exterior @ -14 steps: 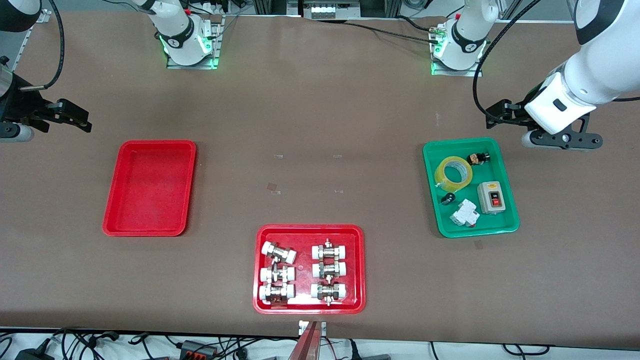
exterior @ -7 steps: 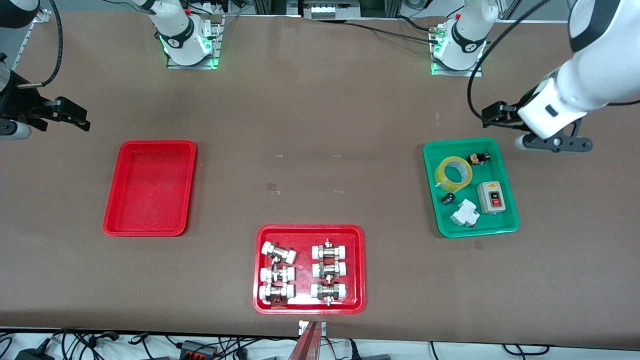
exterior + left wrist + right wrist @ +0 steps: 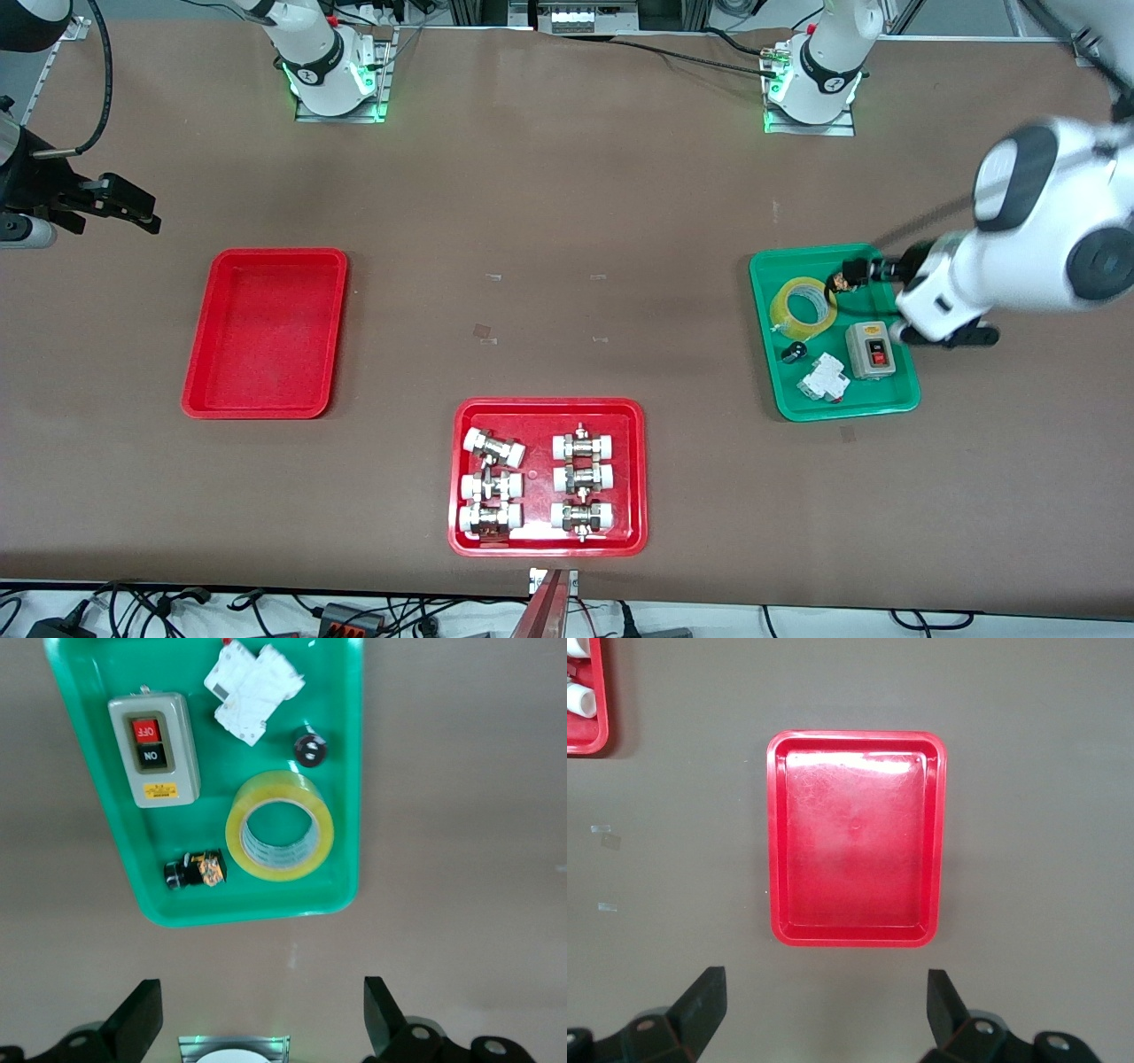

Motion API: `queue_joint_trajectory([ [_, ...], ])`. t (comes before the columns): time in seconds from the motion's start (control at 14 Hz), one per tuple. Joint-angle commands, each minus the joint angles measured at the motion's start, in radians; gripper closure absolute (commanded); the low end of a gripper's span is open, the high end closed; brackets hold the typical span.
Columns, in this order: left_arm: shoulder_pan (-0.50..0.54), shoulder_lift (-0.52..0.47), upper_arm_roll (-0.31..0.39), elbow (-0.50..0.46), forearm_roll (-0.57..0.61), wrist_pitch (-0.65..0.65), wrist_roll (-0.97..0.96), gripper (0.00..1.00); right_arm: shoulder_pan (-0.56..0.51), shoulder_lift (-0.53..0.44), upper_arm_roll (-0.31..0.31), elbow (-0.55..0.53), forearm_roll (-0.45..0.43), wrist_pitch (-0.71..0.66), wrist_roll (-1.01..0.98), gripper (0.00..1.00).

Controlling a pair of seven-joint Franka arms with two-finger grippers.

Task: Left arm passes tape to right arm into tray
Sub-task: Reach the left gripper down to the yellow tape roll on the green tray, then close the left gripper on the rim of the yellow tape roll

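Observation:
My left gripper is about to grab the yellow tape by its ring's side (image 3: pixel 803 330) (image 3: pixel 279 869). Then it can hand the tape over to my right gripper for the tray.
The yellow tape (image 3: pixel 803 307) lies flat in the green tray (image 3: pixel 905 403), also in the left wrist view (image 3: pixel 280 837). My left gripper (image 3: pixel 944 337) hangs open and empty above the green tray's edge at the left arm's end of the table, well clear of the tape; its fingers stand wide apart in its wrist view (image 3: pixel 261 1028). The plain red tray (image 3: pixel 266 332) is empty, also in the right wrist view (image 3: pixel 855 842). My right gripper (image 3: pixel 18 232) (image 3: pixel 824 1019) waits open and empty in the air beside that tray.
In the green tray (image 3: pixel 341 744) also lie a grey ON/OFF switch box (image 3: pixel 870 348), a white breaker (image 3: pixel 824 379) and two small black parts. A red tray of metal fittings (image 3: pixel 547 406) sits nearest the front camera, mid-table.
The left arm has swung from beside the green tray to over its edge by the switch box. The right arm has barely moved.

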Motion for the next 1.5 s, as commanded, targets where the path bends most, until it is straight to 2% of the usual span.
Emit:
queue_joint_trajectory([
  [0.0, 0.023, 0.061, 0.004, 0.002, 0.015, 0.005, 0.013, 0.0, 0.008, -0.008, 0.001, -0.013, 0.005, 0.012, 0.005, 0.0],
  [0.07, 0.028, 0.074, 0.004, -0.015, 0.035, 0.03, 0.012, 0.0, 0.008, -0.005, 0.001, -0.007, 0.005, 0.012, 0.004, 0.0],
  [0.36, 0.046, 0.067, 0.004, -0.223, 0.037, 0.26, -0.011, 0.0, 0.005, 0.004, 0.001, -0.004, 0.007, 0.009, 0.005, 0.0],
  [0.5, 0.045, 0.07, 0.002, -0.263, 0.039, 0.308, -0.114, 0.0, 0.005, 0.006, 0.001, -0.004, 0.007, 0.011, 0.005, 0.0],
  [0.86, 0.042, 0.073, 0.0, -0.346, 0.039, 0.427, -0.171, 0.0, 0.005, 0.011, 0.001, -0.004, 0.008, 0.012, 0.005, 0.0],
  [1.07, 0.042, 0.085, 0.0, -0.352, 0.039, 0.44, -0.183, 0.0, 0.002, 0.011, -0.001, -0.005, 0.045, 0.012, 0.005, 0.0],
  [1.36, 0.032, 0.099, -0.001, -0.367, 0.039, 0.444, -0.24, 0.0, 0.005, 0.009, 0.001, -0.005, 0.031, 0.006, -0.005, 0.0],
  [1.43, 0.032, 0.105, -0.001, -0.367, 0.039, 0.444, -0.242, 0.03, 0.005, 0.009, -0.001, -0.005, 0.031, 0.004, -0.007, 0.0],
])
